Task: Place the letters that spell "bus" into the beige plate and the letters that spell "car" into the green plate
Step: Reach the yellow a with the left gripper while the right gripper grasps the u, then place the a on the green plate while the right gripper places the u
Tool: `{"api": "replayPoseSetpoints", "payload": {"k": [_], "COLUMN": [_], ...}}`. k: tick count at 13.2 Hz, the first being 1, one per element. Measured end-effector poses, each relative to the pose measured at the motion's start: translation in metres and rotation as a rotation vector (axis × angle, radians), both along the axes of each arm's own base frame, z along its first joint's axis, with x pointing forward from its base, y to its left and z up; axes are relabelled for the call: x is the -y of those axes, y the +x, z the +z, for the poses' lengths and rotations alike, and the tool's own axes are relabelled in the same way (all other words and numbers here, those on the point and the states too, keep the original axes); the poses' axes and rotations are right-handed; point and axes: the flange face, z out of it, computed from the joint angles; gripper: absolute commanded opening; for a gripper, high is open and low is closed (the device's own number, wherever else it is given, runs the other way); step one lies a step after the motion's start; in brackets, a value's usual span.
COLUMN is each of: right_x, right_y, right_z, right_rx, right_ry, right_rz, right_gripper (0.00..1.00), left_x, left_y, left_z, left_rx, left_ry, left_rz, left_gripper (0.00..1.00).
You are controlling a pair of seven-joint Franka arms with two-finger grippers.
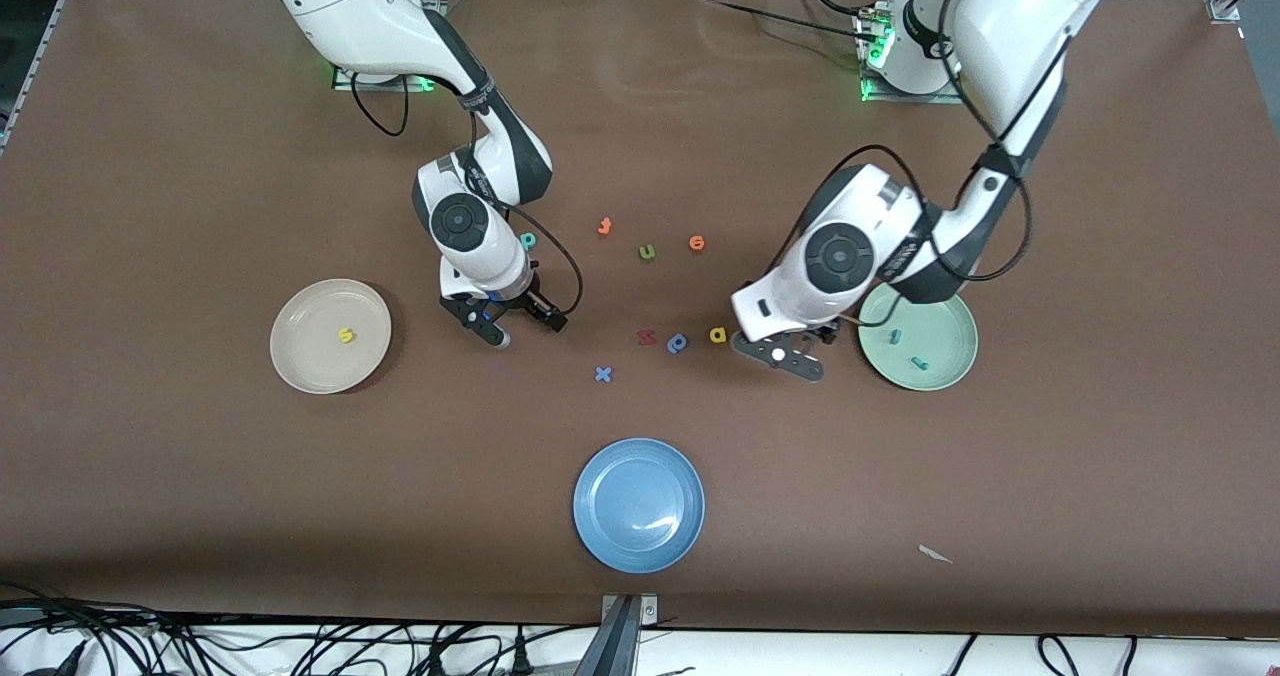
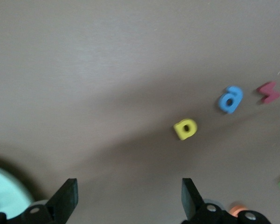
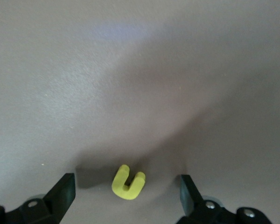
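Observation:
My fingers reach the table beside the yellow u (image 3: 126,190), so it is time for my right gripper to close on the u next. Closing now would catch it.
The beige plate (image 1: 300,356) holds a yellow s (image 1: 346,335). Two teal letters (image 1: 895,336) (image 1: 918,362) lie in the green plate (image 1: 940,316). My right gripper (image 1: 520,326) (image 3: 127,183) is open and low over the table beside the beige plate, and a yellow u (image 3: 123,185) lies flat between its fingers, untouched. My left gripper (image 1: 785,356) (image 2: 129,186) is open and empty over the table between the green plate and a yellow a (image 1: 717,334) (image 2: 185,128). A teal b (image 1: 528,240) lies by the right arm's wrist.
Loose letters lie mid-table: orange t (image 1: 604,226), green u (image 1: 647,252), orange o (image 1: 697,243), red z (image 1: 646,336), a dark blue letter (image 1: 678,343) and blue x (image 1: 602,374). A blue plate (image 1: 638,504) sits nearer the front camera.

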Motion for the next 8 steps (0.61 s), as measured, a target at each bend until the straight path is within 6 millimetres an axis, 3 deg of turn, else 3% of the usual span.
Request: {"api": "replayPoseSetpoints", "payload": {"k": [3, 4, 6, 8], "right_x": [-0.002, -0.002, -0.002, 0.000], "right_y": [0.001, 0.003, 0.007, 0.008], "right_z": [0.001, 0.003, 0.007, 0.007], "right_rx": [-0.011, -0.015, -0.016, -0.016], "right_ry": [-0.006, -0.008, -0.010, -0.015], "right_rz": [-0.007, -0.008, -0.010, -0.012], "right_gripper": [0.74, 0.67, 0.56, 0.49], "left_x": [0.033, 0.038, 0.047, 0.055], "left_y": [0.009, 0.011, 0.008, 0.003], "left_z": [-0.028, -0.038, -0.054, -0.066], "left_rx": [-0.012, -0.016, -0.027, -0.034], "left_ry": [-0.014, -0.007, 0.003, 0.002], "left_rz": [0.090, 0.110, 0.131, 0.136], "left_gripper": [0.83, 0.70, 0.60, 0.60]}}
